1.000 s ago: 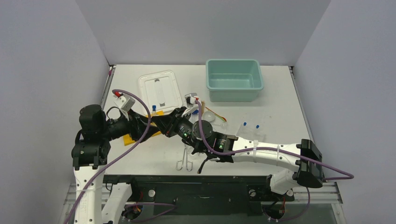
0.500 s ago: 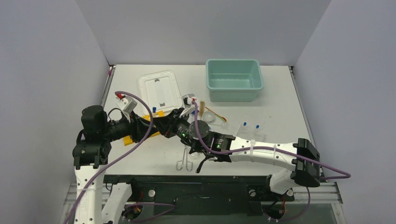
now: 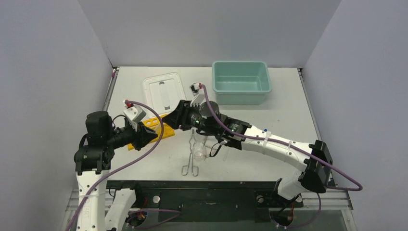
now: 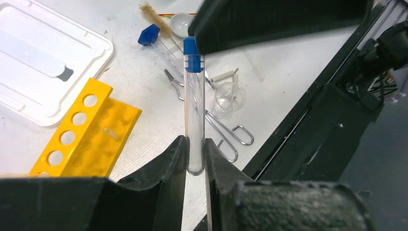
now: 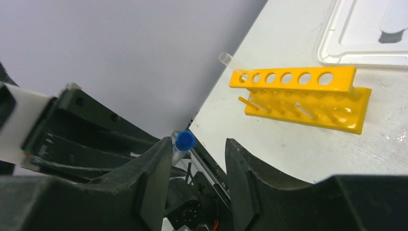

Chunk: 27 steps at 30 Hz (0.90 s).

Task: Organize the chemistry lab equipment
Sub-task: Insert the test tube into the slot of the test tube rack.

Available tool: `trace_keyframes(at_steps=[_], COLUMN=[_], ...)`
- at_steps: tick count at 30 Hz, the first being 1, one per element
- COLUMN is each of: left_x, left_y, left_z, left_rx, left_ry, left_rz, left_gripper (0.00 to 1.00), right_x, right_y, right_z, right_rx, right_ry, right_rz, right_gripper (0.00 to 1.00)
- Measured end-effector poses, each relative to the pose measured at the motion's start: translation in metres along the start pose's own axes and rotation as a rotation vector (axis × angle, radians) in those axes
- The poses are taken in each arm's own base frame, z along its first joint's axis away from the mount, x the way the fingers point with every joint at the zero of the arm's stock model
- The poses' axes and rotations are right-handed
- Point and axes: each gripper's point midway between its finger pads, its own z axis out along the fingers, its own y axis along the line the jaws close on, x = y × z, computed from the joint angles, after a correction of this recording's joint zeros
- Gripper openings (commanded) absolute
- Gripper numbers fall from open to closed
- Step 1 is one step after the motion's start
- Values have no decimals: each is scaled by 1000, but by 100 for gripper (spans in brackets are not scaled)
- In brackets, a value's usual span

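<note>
My right gripper will grab the clear vial (image 4: 194, 110) by its blue cap (image 4: 193, 54) next, to put the vial upright into a rack. The rounded bottom of the vial stays free that way.
A clear blue-capped vial (image 4: 194, 110) sticks out level from my left gripper (image 4: 195, 142), which is shut on its rounded bottom end. Its blue cap (image 5: 184, 141) lies against one inner finger of my right gripper (image 5: 198, 144), whose jaws stand apart and open. Both grippers (image 3: 144, 134) (image 3: 177, 117) hover above the yellow holed rack (image 3: 155, 128), which holds one glass tube (image 5: 228, 61). On the table beyond lie the loop-handled tongs (image 4: 221, 130), a glass beaker (image 4: 228, 96), a tan brush (image 4: 154, 19), a round dish (image 4: 183, 24) and another capped vial (image 4: 154, 38).
The white lid (image 3: 163, 91) lies behind the rack. A teal tub (image 3: 240, 82) stands at the back centre-right. One more blue-capped vial (image 3: 264, 130) shows beside the right forearm. The table's near edge runs just below the tongs (image 3: 191, 161).
My left gripper has shut on the vial and sunk slightly. The right gripper has opened off it and shifted toward the back, uncovering the beaker and tongs.
</note>
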Motion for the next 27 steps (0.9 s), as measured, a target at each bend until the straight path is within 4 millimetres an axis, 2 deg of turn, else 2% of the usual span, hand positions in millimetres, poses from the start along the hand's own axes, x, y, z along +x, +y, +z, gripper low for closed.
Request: trace_keyframes(at_steps=[3,5,7,9,12,20,23,27], left_x=[6,7,8,9,10,12,13,13], left_y=[2,2,2,2,2,0,-1,-3], left_z=[-3,-5,-6,-6,-7,-9,-10,-12], left_rx=[-16,-20,-22,-23,-22,-17,-13,-9], left_ry=[28,37,42,48,52,64,71,76], left_rz=[33,51,66,70,80,93,94,109], left_gripper=[11,11,11,10,10,10,10,10], right_x=[-21,-36,-42,-39,-25,13,18,16], right_y=[4,14,28,36,36,14,11,16], right_z=[-6,-10,-16,-21,-25,-18,-17,-16], right_rx=[-11,-41,-81,-111,-126,-87,-80,-97], right_ry=[47,58,84,124,195,355,379,379], right_rz=[5,5,-1,-7,-7,4,7,10], right_gripper=[47,47,47,47,47,45,43,40])
